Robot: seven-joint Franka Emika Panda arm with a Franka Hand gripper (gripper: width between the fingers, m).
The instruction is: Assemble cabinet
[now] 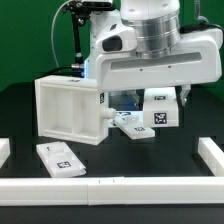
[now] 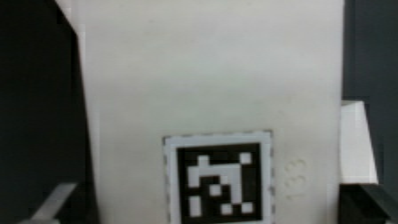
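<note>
The thick white tagged block's lower edge still hangs above the black table and the block would drop if I opened now, so my gripper should first move about 11 cm across to my right and about 6 cm down, then let go.
The cabinet (image 1: 70, 110), a large white box frame with a tag on its side, stands on the black table at the exterior view's left. My gripper (image 1: 160, 100) is to its right, shut on a thick white tagged block (image 1: 160, 112) and holding it just above the table. In the wrist view this block (image 2: 196, 90) fills the picture between my fingers (image 2: 50, 205), its tag (image 2: 222, 178) facing the camera, and my gripper (image 2: 210, 208) is closed around it. A second white tagged piece (image 1: 133, 127) lies on the table between the cabinet and the held block.
A flat white tagged panel (image 1: 58, 157) lies on the table in front of the cabinet. White rails border the table at the front (image 1: 110, 190), the exterior view's left (image 1: 5, 150) and right (image 1: 210, 155). The arm's large body (image 1: 150, 50) hangs over the right half.
</note>
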